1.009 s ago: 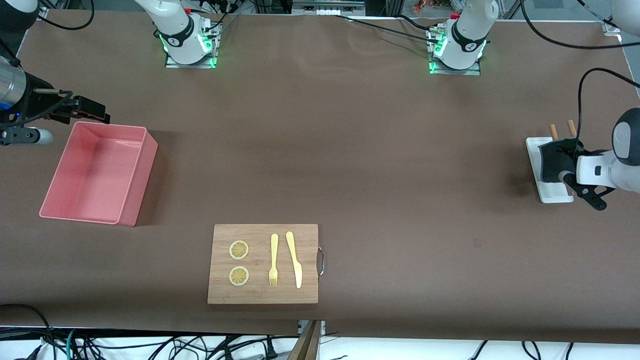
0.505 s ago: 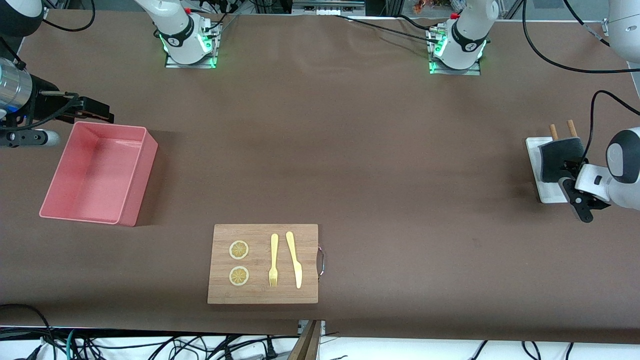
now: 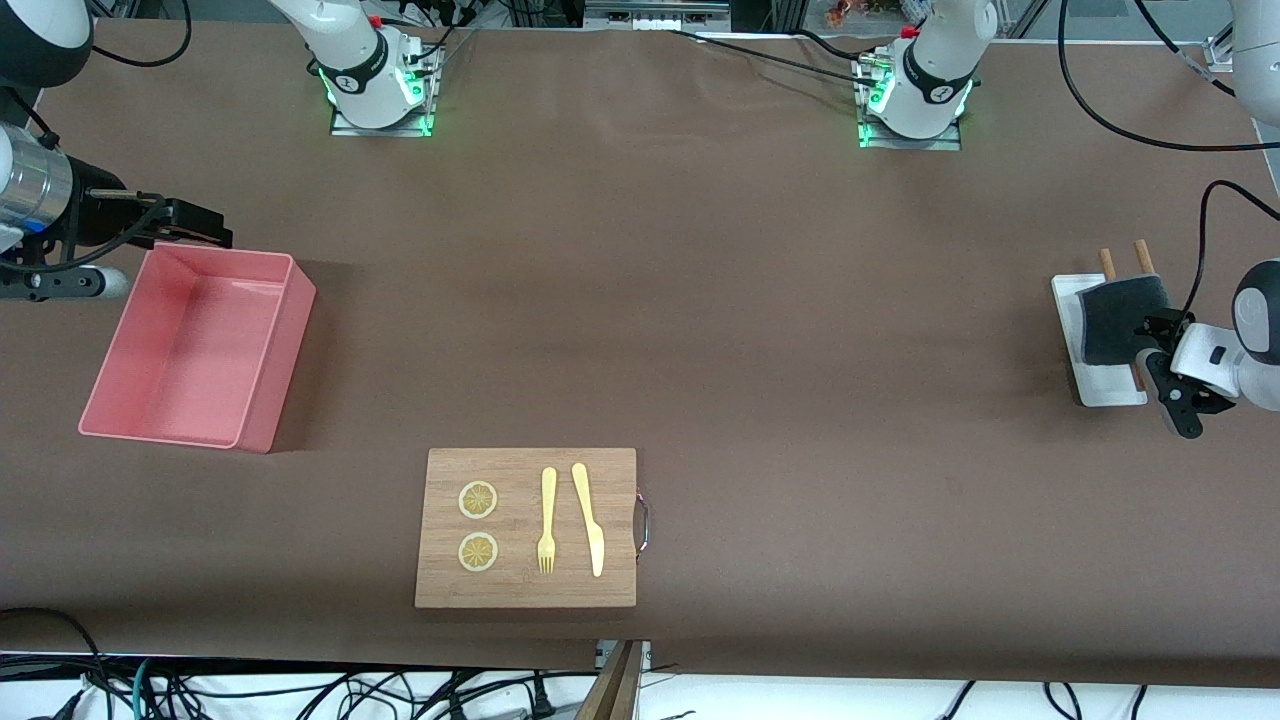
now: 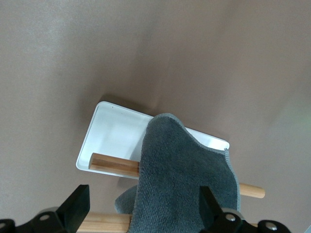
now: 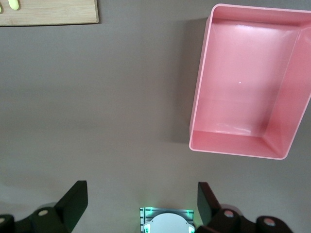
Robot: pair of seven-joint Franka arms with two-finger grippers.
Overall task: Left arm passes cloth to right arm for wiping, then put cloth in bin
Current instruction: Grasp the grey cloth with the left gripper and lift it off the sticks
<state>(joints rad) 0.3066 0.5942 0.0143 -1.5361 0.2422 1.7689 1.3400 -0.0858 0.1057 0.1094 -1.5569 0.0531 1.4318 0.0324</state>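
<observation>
Next, my left gripper pinches the dark grey cloth by its middle (image 3: 1128,320) (image 4: 170,196), to leave its ends free for the right arm to take.
The dark grey cloth (image 3: 1112,320) hangs over two wooden sticks (image 3: 1107,263) on a white tray (image 3: 1065,300) at the left arm's end of the table. My left gripper (image 3: 1168,375) hovers open over the tray's edge. In the left wrist view the cloth (image 4: 184,179) lies below and between the spread fingers of the left gripper (image 4: 144,213), untouched. The pink bin (image 3: 285,350) stands empty at the right arm's end. My right gripper (image 3: 190,228) is open over the table beside the bin's corner, holding nothing. The right wrist view shows the right gripper (image 5: 141,204) and the bin (image 5: 199,97).
A wooden cutting board (image 3: 525,590) with two lemon slices (image 3: 478,500), a yellow fork (image 3: 547,520) and a yellow knife (image 3: 588,518) lies nearest the front camera. The two arm bases (image 3: 375,90) stand along the table's top edge.
The left hand has drawn back toward its end of the table, uncovering the cloth, which stays on the sticks. The right gripper has crept slightly toward the bin.
</observation>
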